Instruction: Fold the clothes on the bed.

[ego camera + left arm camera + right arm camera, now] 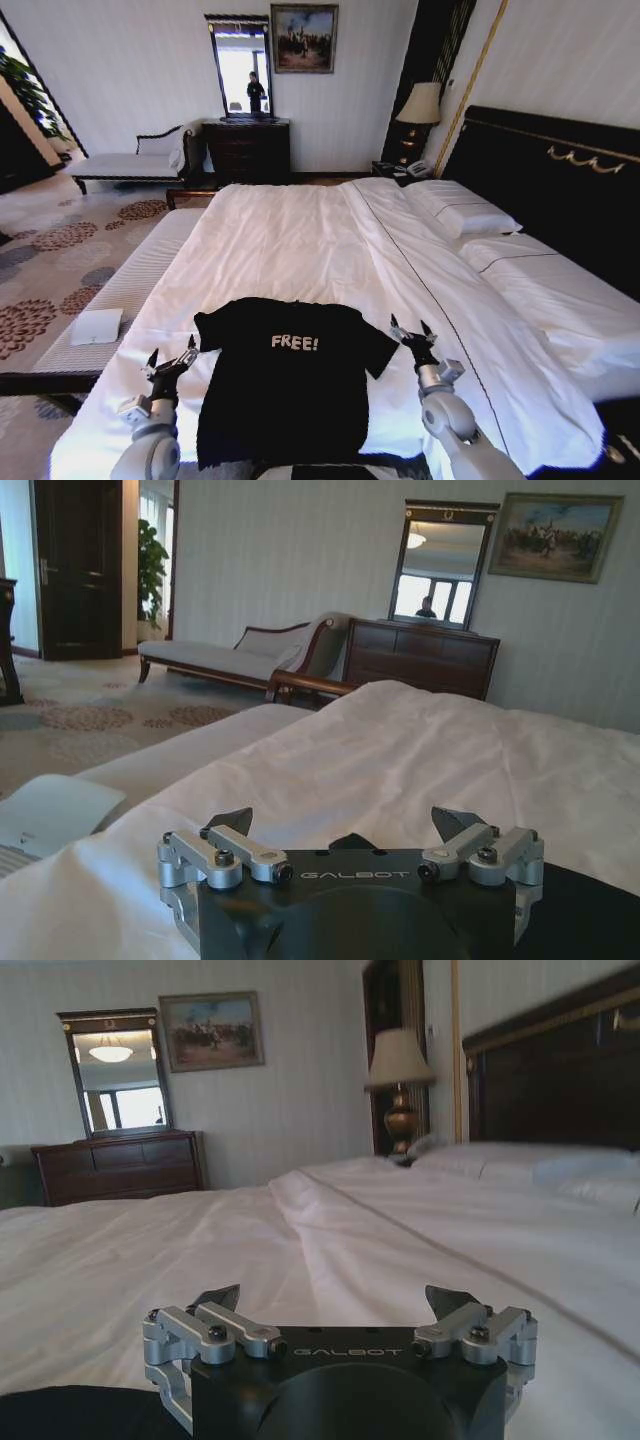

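The right gripper grabs the black T-shirt by its sleeve hem [385, 360] next, to fold the sleeve over the shirt's body [290, 400].
A black T-shirt [285, 385] with white "FREE!" lettering lies flat, chest up, at the near end of the bed [300, 250], sleeves spread. My left gripper [172, 357] hovers open just off the shirt's left sleeve. My right gripper [412, 332] hovers open just off the right sleeve. In the left wrist view the left gripper [345, 825] has its fingers spread wide over the white sheet, with black cloth [590, 905] at the edge. The right wrist view shows the right gripper [335, 1300] equally wide open, black cloth [70, 1410] in the corner.
White pillows [465, 215] and a tall black headboard [560, 180] lie to the right. A padded bench [120, 290] with a white card [95, 325] runs along the bed's left side. A dresser [245, 150], mirror and chaise [130, 160] stand against the far wall.
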Robot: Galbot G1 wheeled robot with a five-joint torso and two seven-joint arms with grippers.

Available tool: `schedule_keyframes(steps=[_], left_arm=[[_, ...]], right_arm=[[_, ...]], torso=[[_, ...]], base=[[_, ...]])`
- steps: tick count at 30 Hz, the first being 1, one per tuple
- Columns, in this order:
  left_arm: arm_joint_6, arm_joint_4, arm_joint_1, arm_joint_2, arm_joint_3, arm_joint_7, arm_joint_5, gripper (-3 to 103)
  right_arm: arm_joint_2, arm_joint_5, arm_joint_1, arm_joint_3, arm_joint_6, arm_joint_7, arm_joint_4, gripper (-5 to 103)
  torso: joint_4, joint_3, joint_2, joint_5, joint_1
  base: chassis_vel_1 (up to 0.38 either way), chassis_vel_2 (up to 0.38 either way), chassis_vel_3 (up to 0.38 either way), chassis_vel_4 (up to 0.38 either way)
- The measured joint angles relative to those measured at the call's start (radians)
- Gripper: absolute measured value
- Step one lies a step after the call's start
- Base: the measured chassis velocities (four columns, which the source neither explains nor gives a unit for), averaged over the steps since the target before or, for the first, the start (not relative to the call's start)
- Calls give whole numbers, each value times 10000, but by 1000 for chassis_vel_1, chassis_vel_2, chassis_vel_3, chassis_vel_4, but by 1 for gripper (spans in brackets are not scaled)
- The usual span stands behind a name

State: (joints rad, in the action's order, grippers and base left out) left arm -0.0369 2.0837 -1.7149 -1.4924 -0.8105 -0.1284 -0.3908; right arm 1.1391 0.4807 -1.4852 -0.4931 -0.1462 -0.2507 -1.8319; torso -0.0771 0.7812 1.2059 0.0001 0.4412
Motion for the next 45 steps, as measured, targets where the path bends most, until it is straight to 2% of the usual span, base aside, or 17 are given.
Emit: schedule_keyframes(steps=[3, 7, 10, 11, 16, 17, 19, 23, 31, 42, 45], left_arm=[[81, 17, -112, -17, 16, -6, 151, 100], [59, 67, -183, -27, 55, -33, -144, 100], [78, 203, -425, 1, 57, -48, -432, 100], [78, 203, -425, 1, 57, -48, -432, 100], [238, 87, -501, 8, 187, -32, -522, 100], [238, 87, -501, 8, 187, -32, -522, 100], [234, 59, -489, 3, 328, -32, -544, 100], [99, 82, -418, 12, 417, -40, -520, 100], [22, 112, -377, 20, 417, -62, -524, 100], [49, 322, -506, 44, 407, -117, -580, 100], [135, 331, -567, 67, 408, -121, -601, 100]], right_arm=[[79, -392, -56, -64, -161, 153, -36, 100], [170, 9, -54, 27, -147, 213, -7, 100], [292, 1297, 44, 177, 66, 238, 25, 100], [292, 1297, 44, 177, 66, 238, 25, 100], [350, 3853, 272, 197, 505, 249, 205, 100], [350, 3853, 272, 197, 505, 249, 205, 100], [404, 4719, 371, 176, 677, 298, 302, 100], [606, 5668, 460, 180, 904, 254, 477, 100], [812, 6239, 455, 269, 1222, 7, 508, 100], [919, 6032, 363, 349, 1259, 2, 668, 101], [979, 5898, 333, 391, 1259, 36, 688, 95]], torso=[[1, 0, 0, -2, -1], [0, 0, 0, -3, 0], [1, 0, 0, 0, 0], [1, 0, 0, 0, 0], [1, 0, 0, -3, 0], [1, 0, 0, -3, 0], [1, 0, 0, -3, 0], [1, 0, -1, -2, 0], [1, 0, 0, -2, 0], [0, 0, 0, -2, 0], [1, 1, -1, -2, 0]], base=[[0, 0, 0, 0], [0, 0, 0, 0], [0, 0, 0, 0], [0, 0, 0, 0], [0, 0, 0, 0], [0, 0, 0, 0], [0, 0, 0, 0], [0, 0, 0, 0], [0, 0, 0, 0], [0, 0, 0, 0], [0, 0, 0, 0]])
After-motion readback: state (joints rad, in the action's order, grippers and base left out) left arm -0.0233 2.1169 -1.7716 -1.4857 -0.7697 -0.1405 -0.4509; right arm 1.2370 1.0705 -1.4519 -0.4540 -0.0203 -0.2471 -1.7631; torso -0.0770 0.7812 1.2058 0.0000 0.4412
